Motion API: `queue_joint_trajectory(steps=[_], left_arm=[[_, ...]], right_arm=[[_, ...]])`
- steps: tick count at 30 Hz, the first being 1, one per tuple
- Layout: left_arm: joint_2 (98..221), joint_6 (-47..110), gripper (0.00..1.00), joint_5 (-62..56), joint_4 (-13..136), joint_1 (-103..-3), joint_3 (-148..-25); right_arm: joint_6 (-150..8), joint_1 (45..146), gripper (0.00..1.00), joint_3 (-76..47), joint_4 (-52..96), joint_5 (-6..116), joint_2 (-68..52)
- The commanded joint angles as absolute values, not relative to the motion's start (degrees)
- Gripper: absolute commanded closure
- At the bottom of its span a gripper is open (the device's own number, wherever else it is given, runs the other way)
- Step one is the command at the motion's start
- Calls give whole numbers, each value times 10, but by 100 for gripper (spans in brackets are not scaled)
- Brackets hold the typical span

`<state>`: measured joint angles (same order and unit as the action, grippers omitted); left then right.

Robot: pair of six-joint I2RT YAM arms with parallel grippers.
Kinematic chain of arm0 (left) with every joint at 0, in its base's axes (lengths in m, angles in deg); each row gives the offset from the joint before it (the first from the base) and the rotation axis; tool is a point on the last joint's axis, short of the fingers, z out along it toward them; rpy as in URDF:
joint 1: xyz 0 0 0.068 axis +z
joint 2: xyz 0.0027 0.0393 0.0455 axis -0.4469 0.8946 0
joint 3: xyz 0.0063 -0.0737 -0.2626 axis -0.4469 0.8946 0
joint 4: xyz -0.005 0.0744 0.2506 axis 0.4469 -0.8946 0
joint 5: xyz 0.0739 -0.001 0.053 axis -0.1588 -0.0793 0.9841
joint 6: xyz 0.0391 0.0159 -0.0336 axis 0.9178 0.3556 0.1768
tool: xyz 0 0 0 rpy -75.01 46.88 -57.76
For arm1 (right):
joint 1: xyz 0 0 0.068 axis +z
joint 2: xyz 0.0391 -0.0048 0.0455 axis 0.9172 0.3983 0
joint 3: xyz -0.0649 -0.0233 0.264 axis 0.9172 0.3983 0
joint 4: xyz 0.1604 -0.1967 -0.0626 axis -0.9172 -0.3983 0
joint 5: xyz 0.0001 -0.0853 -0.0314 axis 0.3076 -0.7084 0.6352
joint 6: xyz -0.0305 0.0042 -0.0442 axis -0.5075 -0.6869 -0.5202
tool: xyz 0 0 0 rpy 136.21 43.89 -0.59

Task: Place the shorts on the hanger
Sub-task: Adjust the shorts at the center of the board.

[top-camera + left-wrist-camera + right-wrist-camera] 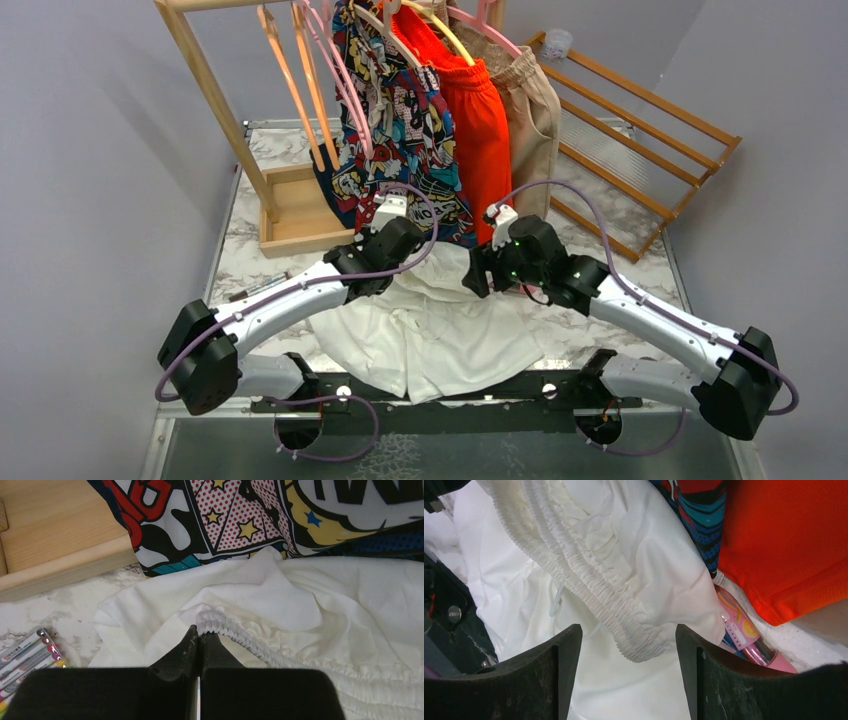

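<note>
The waistband of the white shorts needs to be spread for the hanger, so my right gripper should next pinch the waistband's end opposite my left gripper.
The white shorts lie crumpled on the marble table between my two arms. In the left wrist view my left gripper is shut, its tips pinching the end of the gathered waistband. From above, the left gripper sits at the back of the shorts, just left of centre. My right gripper is open, and a fold of waistband lies loose between its fingers without touching them. From above, the right gripper hovers at the shorts' far right edge. A thin light-pink hanger hangs on the rack behind.
The wooden rack carries orange hangers, comic-print shorts, orange-red shorts and beige shorts. Markers lie at the left, a pink marker pack lies under the hanging clothes, and a slatted wooden frame leans at the right.
</note>
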<state>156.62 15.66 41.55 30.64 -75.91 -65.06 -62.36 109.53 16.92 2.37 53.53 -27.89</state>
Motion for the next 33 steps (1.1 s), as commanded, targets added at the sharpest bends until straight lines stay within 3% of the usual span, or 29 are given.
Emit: queue_joint_trajectory(steps=[1,14,28,31,33], left_arm=[[1579,191,100,384,334,-732,-675],[1603,229,100,355,351,-684,-697],[1603,247,100,344,353,-679,-710],[1599,245,100,339,351,-679,-708],[1592,242,100,333,349,-679,-706]], right_arm=[[-651,1128,28,140,25,439,-268],[-626,1273,27,154,-16,257,-248],[-567,1295,30,145,-18,169,-157],[-548,1295,39,141,-21,139,-151],[-540,1295,56,138,-25,125,-152]])
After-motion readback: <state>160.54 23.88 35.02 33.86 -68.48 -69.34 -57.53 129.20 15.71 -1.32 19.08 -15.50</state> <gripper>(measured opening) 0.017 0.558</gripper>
